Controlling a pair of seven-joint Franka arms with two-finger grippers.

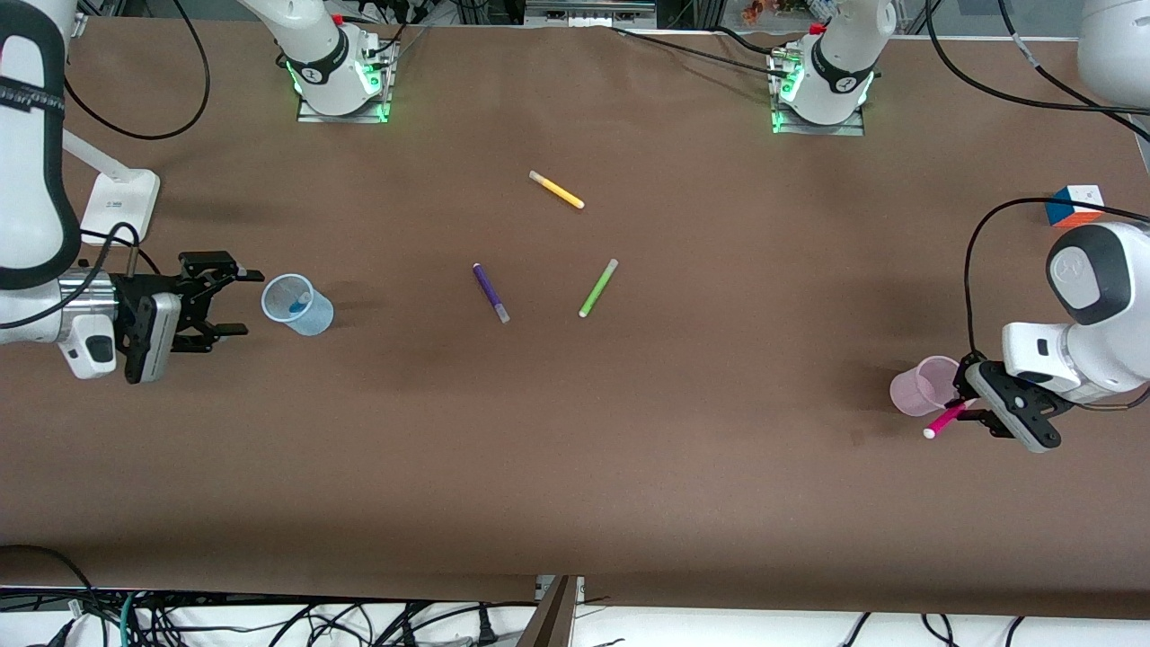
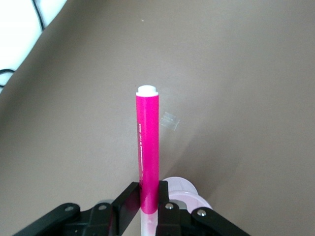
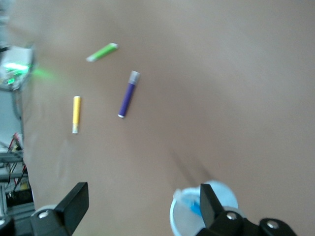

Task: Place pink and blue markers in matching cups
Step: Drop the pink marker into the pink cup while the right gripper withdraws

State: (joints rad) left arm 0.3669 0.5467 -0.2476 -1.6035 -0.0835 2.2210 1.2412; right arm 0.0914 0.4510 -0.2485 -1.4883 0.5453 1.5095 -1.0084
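The pink marker is slanted outside the cup's rim in the front view, so it's too early to let go. My left gripper should keep hold of the pink marker (image 1: 943, 422) and lower about 7 cm first, until the marker is inside the pink cup's rim (image 1: 907, 377).
My left gripper (image 1: 968, 411) is shut on the pink marker (image 1: 943, 422), holding it near its cap end over the table just beside the pale pink cup (image 1: 925, 385). In the left wrist view the pink marker (image 2: 148, 142) sticks out from my left gripper (image 2: 148, 194) with its white end forward, and the pink cup's rim (image 2: 187, 189) shows beside one finger. My right gripper (image 1: 247, 302) is open and empty beside the pale blue cup (image 1: 310, 322). The blue marker (image 1: 299, 303) stands inside that cup. The right wrist view shows the blue cup (image 3: 182, 221) and the blue marker (image 3: 193, 206) by my right gripper (image 3: 142, 201).
A purple marker (image 1: 490, 292), a lime green marker (image 1: 597, 288) and a yellow marker (image 1: 556, 190) lie mid-table. They also show in the right wrist view: purple (image 3: 127, 100), green (image 3: 102, 52), yellow (image 3: 76, 114). A colour cube (image 1: 1074, 205) sits at the left arm's end.
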